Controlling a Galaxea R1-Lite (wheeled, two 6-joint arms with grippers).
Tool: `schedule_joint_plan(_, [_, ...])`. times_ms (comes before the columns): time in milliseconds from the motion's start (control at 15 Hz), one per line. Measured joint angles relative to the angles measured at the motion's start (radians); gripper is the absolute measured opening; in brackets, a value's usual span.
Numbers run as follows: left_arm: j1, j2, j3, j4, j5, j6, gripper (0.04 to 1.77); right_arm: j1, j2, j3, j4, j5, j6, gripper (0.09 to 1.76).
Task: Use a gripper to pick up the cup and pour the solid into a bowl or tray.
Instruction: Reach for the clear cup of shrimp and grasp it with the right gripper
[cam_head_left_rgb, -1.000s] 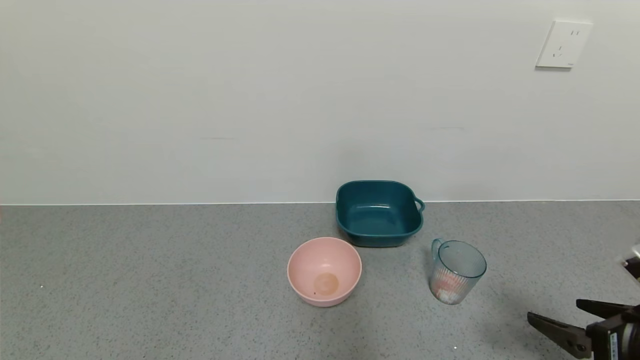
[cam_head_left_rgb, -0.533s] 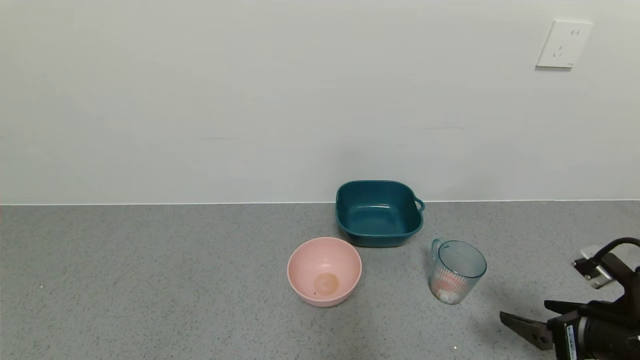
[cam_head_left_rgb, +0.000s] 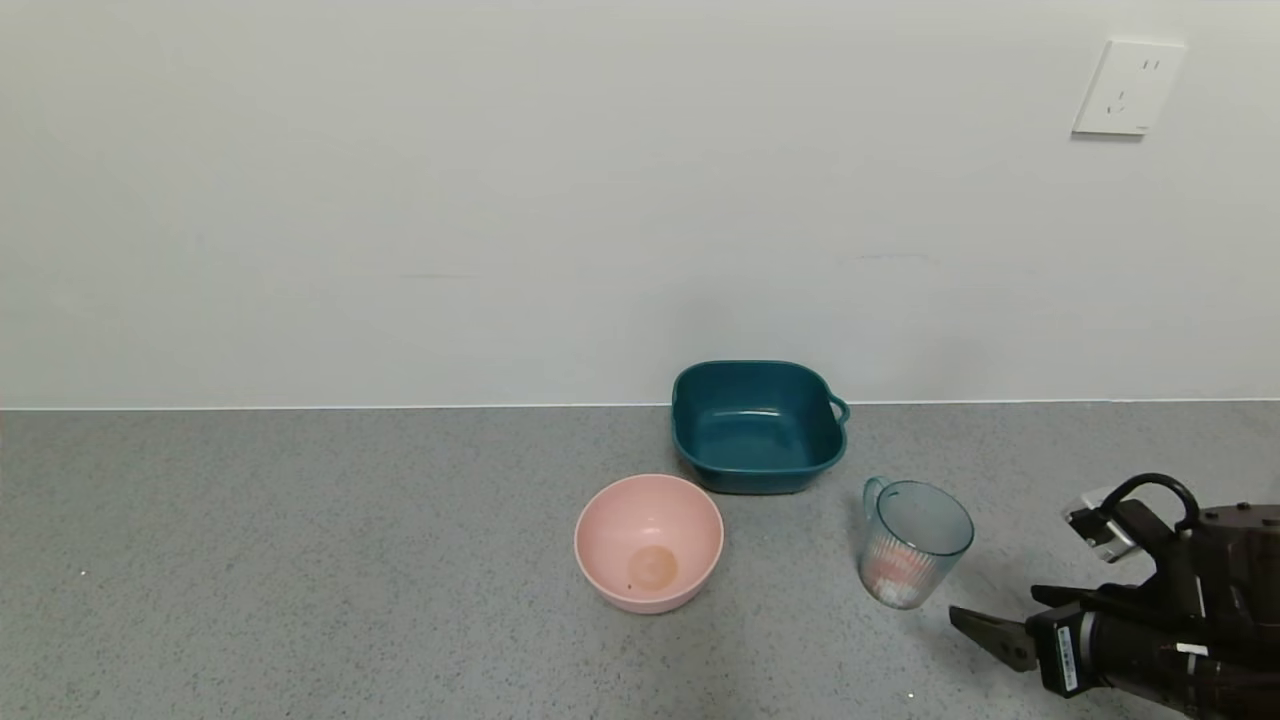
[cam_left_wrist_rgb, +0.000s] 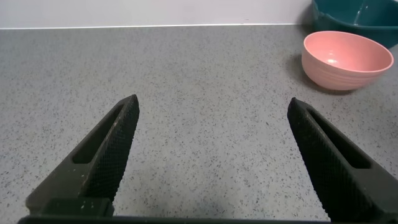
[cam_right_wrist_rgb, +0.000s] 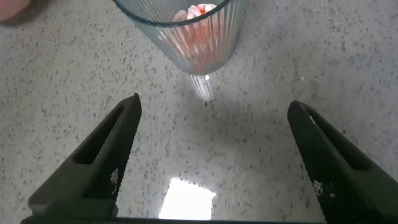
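Note:
The robot should next take hold of the cup by its ribbed side (cam_head_left_rgb: 914, 552) with the right gripper, so that it can pour the solid into the dark teal basin (cam_head_left_rgb: 757, 475).
The pale blue ribbed cup (cam_head_left_rgb: 915, 540) stands upright on the grey counter, right of the pink bowl, with its handle toward the wall. White and pinkish-orange solid pieces (cam_head_left_rgb: 893, 575) lie in its bottom. The dark teal basin (cam_head_left_rgb: 757, 475) stands behind it by the wall, loop handle to the right. My right gripper (cam_head_left_rgb: 1000, 605) is open, low over the counter, just right of the cup and not touching it. In the right wrist view the cup (cam_right_wrist_rgb: 186, 31) with the solid (cam_right_wrist_rgb: 198, 12) lies just beyond the open gripper (cam_right_wrist_rgb: 214, 102). My left gripper (cam_left_wrist_rgb: 213, 102) is open and empty.
A round pink bowl (cam_head_left_rgb: 610, 530) stands left of the cup, in front of the basin; it also shows in the left wrist view (cam_left_wrist_rgb: 347, 59), with the basin (cam_left_wrist_rgb: 357, 12) behind. A white wall socket (cam_head_left_rgb: 1127, 88) is at upper right. The wall runs close behind the basin.
My right arm has moved in from the right edge toward the cup, its open fingers now close to the cup. The cup, basin and bowl have not moved.

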Motion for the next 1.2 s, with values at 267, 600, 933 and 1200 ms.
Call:
schedule_joint_plan(267, [0.000, 0.000, 0.000, 0.000, 0.000, 0.000, 1.72, 0.016, 0.079, -0.011, -0.062, 0.000, 0.001, 1.71])
schedule_joint_plan(600, [0.000, 0.000, 0.000, 0.000, 0.000, 0.000, 1.72, 0.043, 0.173, -0.014, -0.229, -0.001, 0.003, 1.71])
schedule_joint_plan(933, [0.000, 0.000, 0.000, 0.000, 0.000, 0.000, 1.72, 0.054, 0.296, -0.018, -0.402, 0.000, 0.005, 1.71])
schedule_joint_plan(1200, [0.000, 0.000, 0.000, 0.000, 0.000, 0.000, 1.72, 0.064, 0.353, -0.041, -0.444, 0.000, 0.005, 1.71])
